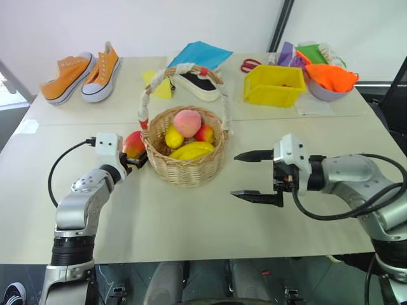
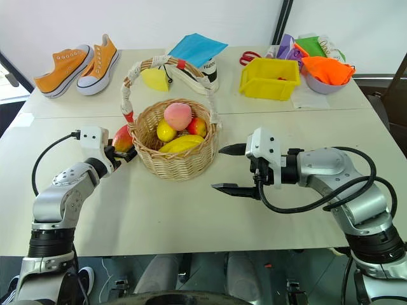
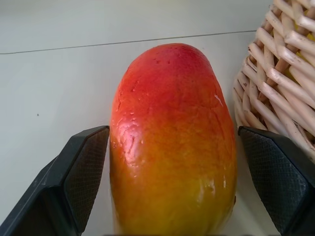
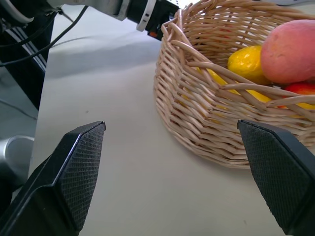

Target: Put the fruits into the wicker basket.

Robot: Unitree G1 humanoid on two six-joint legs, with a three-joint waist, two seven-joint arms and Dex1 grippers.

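I will grab the wicker basket by its white-wrapped handle (image 1: pixel 226 113) with my right gripper next, because a peach (image 1: pixel 187 122), a lemon and other fruits are lying loose in the basket.
A red-and-yellow mango (image 3: pixel 172 142) lies on the table against the left side of the wicker basket (image 1: pixel 184 168). My left gripper (image 1: pixel 135 161) is open around the mango, one black finger (image 3: pixel 83 172) beside each flank. In the basket sit a pink peach (image 1: pixel 187 122), a lemon (image 1: pixel 173 136), a red apple (image 1: pixel 205 133) and a banana (image 1: pixel 191 150). The basket's arched handle (image 1: pixel 147 95) leans toward the back. To the right of the basket, above the table, my right gripper (image 1: pixel 234 175) points at it, open with nothing between its fingers.
At the back of the table stand orange sneakers (image 1: pixel 79 75), a blue cloth (image 1: pixel 198 54), a white shoe (image 1: pixel 198 86), a yellow paper piece (image 1: pixel 162 86), red scissors (image 1: pixel 250 65), a yellow bin (image 1: pixel 273 84) and a bowl with an orange cloth (image 1: pixel 331 81).
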